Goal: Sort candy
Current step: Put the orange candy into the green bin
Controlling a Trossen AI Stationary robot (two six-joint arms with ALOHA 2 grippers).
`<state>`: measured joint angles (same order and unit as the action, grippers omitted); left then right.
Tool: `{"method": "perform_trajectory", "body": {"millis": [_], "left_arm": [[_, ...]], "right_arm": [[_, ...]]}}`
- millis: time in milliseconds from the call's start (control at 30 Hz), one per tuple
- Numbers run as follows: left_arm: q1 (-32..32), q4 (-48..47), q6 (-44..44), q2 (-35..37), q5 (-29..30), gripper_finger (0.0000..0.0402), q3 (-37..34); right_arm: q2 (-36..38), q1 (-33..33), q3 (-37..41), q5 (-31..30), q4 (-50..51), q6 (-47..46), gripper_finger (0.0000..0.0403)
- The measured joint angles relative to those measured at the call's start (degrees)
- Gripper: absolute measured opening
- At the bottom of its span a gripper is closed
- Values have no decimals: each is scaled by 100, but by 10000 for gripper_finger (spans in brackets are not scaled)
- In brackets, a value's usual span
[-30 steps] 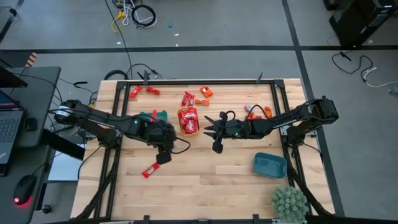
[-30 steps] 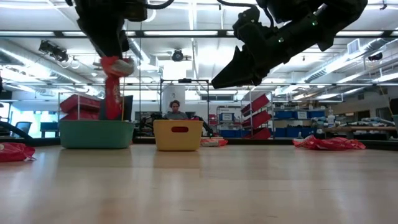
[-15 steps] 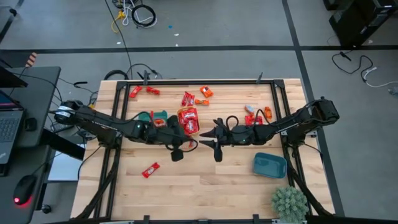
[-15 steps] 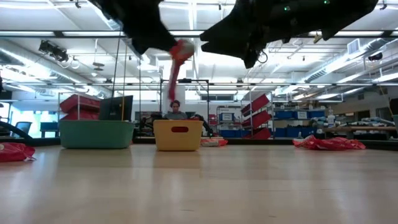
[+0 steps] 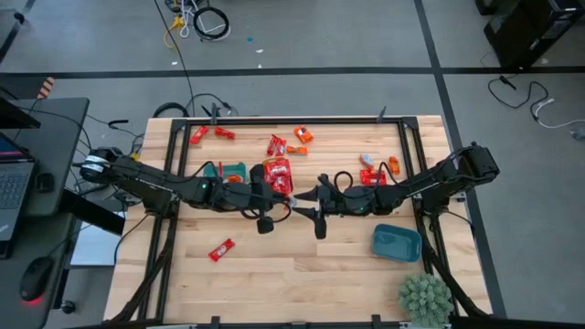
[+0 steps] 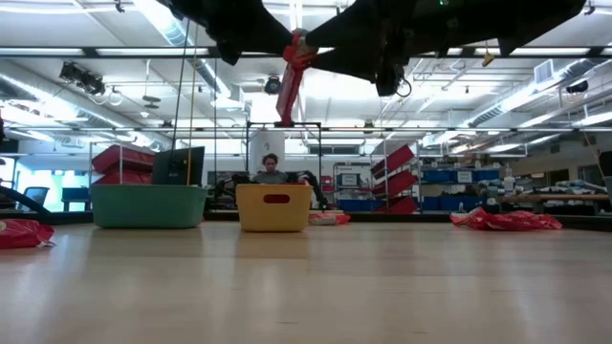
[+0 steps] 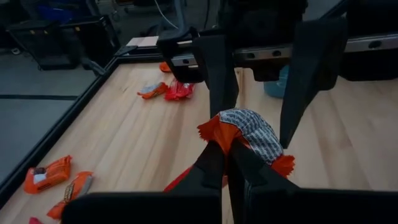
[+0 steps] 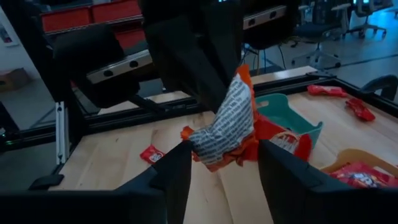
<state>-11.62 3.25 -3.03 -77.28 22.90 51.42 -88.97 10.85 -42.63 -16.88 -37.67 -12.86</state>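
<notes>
My right gripper is to sort the orange candy into the teal bowl [image 8: 289, 115], so next it should grab the candy by the free long side of its body, between the crimped ends.
My left gripper [image 5: 281, 199] [image 7: 227, 155] is shut on two candies, one in an orange wrapper with a white printed face and one in a red wrapper, held high above the table near its middle. My right gripper [image 5: 302, 202] [image 8: 229, 177] is open and faces the left one. Its fingers [image 7: 217, 65] stand on either side of the orange candy, and I cannot tell whether they touch it. In the low view the candies [image 6: 289, 84] hang in the air. More candies fill the yellow bowl [image 5: 276, 174]. My left gripper pinches the orange candy between its two fingers by the middle of the wrapper [image 7: 214, 134], with both crimped ends free. The fingers come level from the table's left. The candies are lifted clear of the table and hang below the fingers in the low view.
The teal bowl [image 5: 230, 171] sits left of the yellow one and the blue bowl [image 5: 396, 242] stands near the right edge. Loose candies lie along the far side [image 5: 276, 144] [image 5: 303, 135] [image 5: 199, 134], at right [image 5: 373, 174], and one lies near the left [image 5: 221, 249]. A plant [image 5: 425, 297] stands at the near right corner.
My left gripper has carried the candies up and toward the table's right and far side, to the table's middle. My right gripper has shifted slightly left and tipped level, so its open fingers now stand around the orange candy.
</notes>
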Motion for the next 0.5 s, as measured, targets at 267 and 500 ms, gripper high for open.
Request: {"method": "perform_trajectory", "body": {"millis": [267,500], "left_arm": [[-3,29,-10,0,0,14,0],[-6,3,-15,9,-19,51,7]], "right_arm": [[0,-4,0,4,-48,268,69],[-4,9,0,-186,-133,638,16]]}}
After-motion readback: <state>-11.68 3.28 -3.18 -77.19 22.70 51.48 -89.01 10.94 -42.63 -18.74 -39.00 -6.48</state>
